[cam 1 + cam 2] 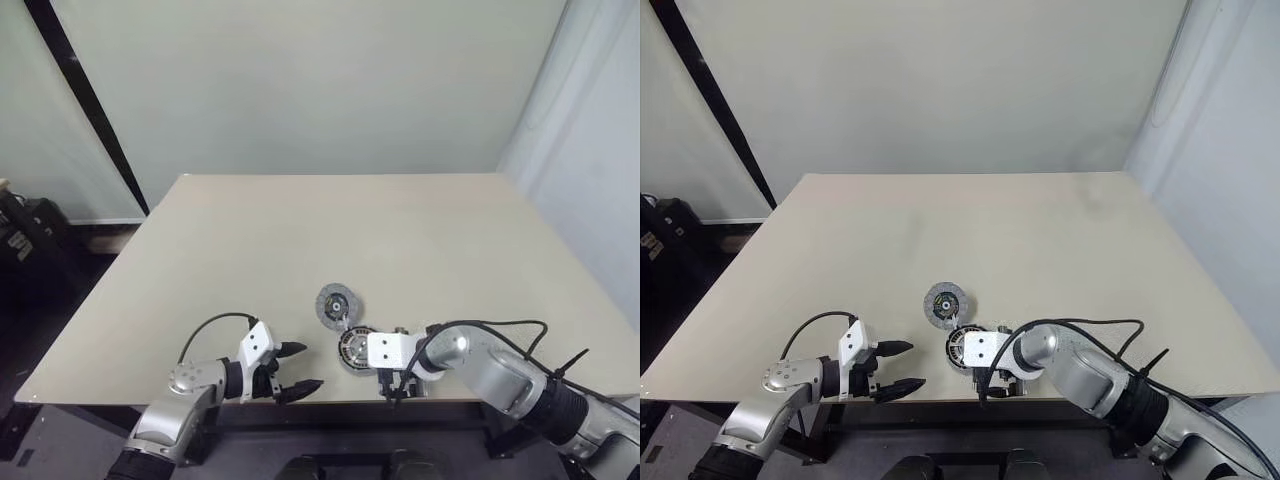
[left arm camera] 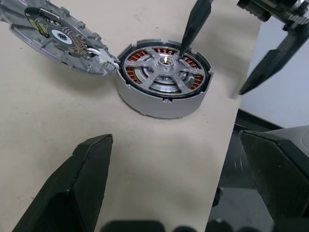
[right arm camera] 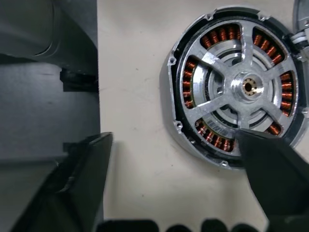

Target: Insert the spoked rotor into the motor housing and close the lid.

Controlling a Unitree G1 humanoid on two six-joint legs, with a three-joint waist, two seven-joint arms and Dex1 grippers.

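I need to turn the motor housing so that its open lid (image 1: 336, 304) comes round to the right, so my right gripper should grab the housing by its rim (image 1: 343, 358) next.
The motor housing (image 3: 170, 96) stands near the table's front edge, copper windings showing around its ring. The spoked rotor (image 3: 212, 60) lies inside it, hub at the centre. The lid (image 2: 53, 36) lies tilted open just behind the housing, joined to it at the rim and face up. My right gripper (image 3: 173, 136) points down beside the housing, open. One of its fingers (image 2: 193, 29) touches or hovers at the housing's rim and the other hangs past the table edge. My left gripper (image 1: 308, 366) is open to the left of the housing, holding nothing.
The beige table (image 1: 400, 230) stretches away behind the lid. Its front edge runs right beside the housing. Dark equipment (image 1: 25, 230) sits on the floor at the far left, beside a black pole (image 1: 90, 105).
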